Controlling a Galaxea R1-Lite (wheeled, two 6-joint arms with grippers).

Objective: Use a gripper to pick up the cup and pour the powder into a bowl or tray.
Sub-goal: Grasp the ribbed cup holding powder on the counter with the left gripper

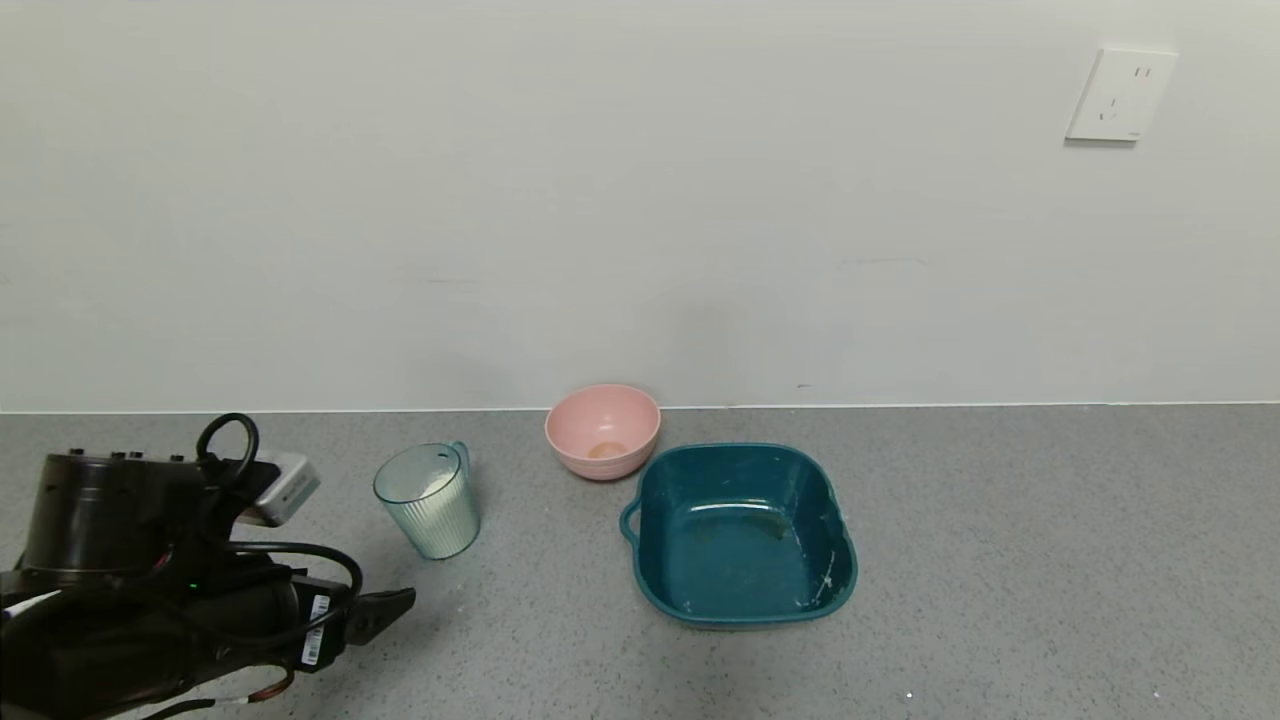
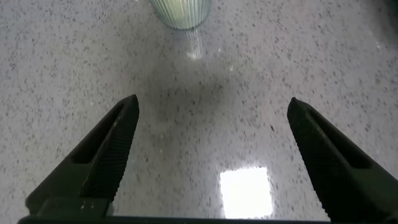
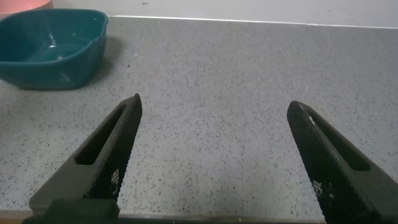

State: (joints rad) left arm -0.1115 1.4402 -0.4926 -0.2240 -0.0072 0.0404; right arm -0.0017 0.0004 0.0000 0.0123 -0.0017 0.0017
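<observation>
White powder [image 1: 436,487] is loose inside the open cup. My left gripper grabs the cup around its ribbed sides below the cup's rim [image 1: 439,516] next, keeping it upright.
The ribbed pale-teal cup [image 1: 430,503] stands upright on the grey counter with white powder [image 1: 436,487] inside. Its base also shows in the left wrist view [image 2: 180,11]. The dark teal basin [image 1: 740,532] sits to the cup's right, with only a few white specks inside, and shows in the right wrist view [image 3: 53,46]. My left gripper [image 1: 385,612] is open and empty, low over the counter in front of the cup and a little to its left; the left wrist view shows the left gripper [image 2: 211,109] with bare counter between its fingers. My right gripper [image 3: 212,107] is open and empty over bare counter right of the basin, out of the head view.
A round pink bowl [image 1: 602,430] stands by the wall between the cup and the basin. The white wall runs along the counter's back edge, with a socket [image 1: 1120,95] high at the right.
</observation>
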